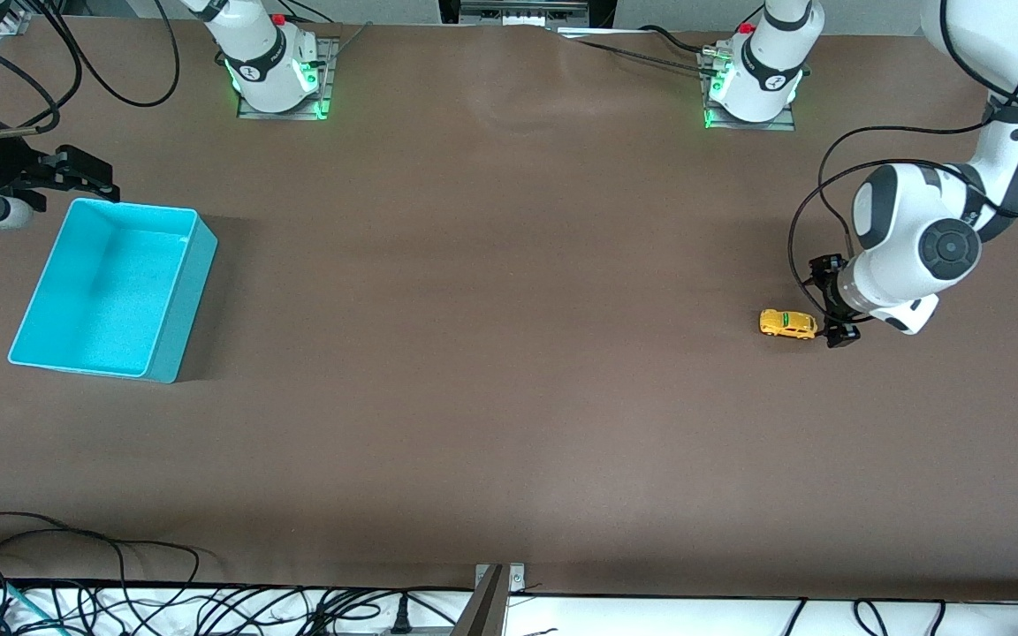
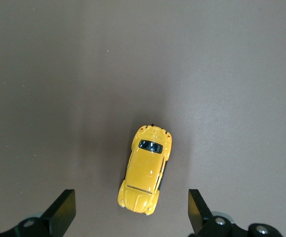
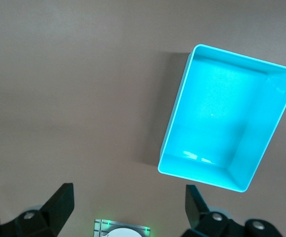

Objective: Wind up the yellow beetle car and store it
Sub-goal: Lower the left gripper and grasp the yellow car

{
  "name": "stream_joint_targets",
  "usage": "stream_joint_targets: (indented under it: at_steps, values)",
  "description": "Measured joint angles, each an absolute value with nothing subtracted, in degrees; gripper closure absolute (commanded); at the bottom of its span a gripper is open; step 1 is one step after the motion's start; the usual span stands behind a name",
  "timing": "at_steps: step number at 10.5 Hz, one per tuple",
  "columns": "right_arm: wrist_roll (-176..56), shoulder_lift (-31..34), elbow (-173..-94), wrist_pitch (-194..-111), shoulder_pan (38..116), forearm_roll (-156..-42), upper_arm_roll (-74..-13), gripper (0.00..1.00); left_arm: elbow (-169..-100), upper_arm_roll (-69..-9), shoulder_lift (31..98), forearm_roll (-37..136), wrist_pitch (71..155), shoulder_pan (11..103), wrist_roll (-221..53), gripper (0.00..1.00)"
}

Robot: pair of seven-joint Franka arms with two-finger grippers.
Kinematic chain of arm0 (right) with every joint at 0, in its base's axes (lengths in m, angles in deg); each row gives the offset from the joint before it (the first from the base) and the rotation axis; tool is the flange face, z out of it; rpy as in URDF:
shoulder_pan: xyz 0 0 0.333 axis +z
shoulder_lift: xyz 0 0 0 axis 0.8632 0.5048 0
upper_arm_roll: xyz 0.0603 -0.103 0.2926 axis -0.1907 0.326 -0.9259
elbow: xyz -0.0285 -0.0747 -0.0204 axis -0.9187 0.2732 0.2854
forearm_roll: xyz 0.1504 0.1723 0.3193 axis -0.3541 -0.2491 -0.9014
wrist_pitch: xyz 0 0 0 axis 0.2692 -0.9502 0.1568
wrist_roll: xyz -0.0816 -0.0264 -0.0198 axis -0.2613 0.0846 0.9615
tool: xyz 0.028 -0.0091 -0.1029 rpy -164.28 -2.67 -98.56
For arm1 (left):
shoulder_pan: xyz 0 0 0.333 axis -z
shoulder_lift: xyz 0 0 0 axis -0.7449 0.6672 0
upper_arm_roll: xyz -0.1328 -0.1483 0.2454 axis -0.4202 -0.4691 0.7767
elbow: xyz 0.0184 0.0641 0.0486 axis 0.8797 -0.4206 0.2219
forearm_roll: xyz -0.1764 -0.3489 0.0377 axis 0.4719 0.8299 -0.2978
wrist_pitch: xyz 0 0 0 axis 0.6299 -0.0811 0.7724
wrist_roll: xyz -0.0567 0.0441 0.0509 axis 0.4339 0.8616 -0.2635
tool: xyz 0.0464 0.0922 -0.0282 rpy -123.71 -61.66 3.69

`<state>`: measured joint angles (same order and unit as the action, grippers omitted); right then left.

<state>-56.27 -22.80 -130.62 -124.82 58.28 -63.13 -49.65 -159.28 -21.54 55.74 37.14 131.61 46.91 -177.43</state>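
My left gripper needs to lower about 6 cm before it closes on the yellow beetle car [image 1: 788, 323] [image 2: 145, 170], because its fingers are still too high above the table to grip the car.
The yellow beetle car [image 1: 787, 323] stands on its wheels on the brown table toward the left arm's end. My left gripper [image 1: 834, 301] is still too high over the table to grip the car, open and empty. In the left wrist view the car [image 2: 145, 170] lies lengthwise, one end showing between the spread fingertips [image 2: 63, 212] of the gripper [image 2: 131, 215] but lying below them. The turquoise bin [image 1: 107, 283] stands empty at the right arm's end. My right gripper [image 1: 76, 174] waits open and empty beside the bin's edge; its wrist view [image 3: 128, 212] shows the bin [image 3: 222, 118].
The two arm bases [image 1: 275, 66] [image 1: 752, 75] stand along the table edge farthest from the front camera. Cables [image 1: 76, 592] lie along the nearest edge. A wide stretch of bare brown table separates the car from the bin.
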Motion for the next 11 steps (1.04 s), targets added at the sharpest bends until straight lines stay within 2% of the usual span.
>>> stream_joint_targets:
  at_steps: [5,11]
  values:
    - [-56.27,-22.80,-130.62,-124.82,58.29,-63.13,-49.67,0.00,-161.74,-22.38,59.64,30.56,139.33,48.90,-178.00,0.00]
    - [-56.27,-22.80,-130.62,-124.78,58.29,-63.13,-49.67,0.00,-161.76,-22.17,60.76,29.44,140.26,48.46,-178.45,0.00]
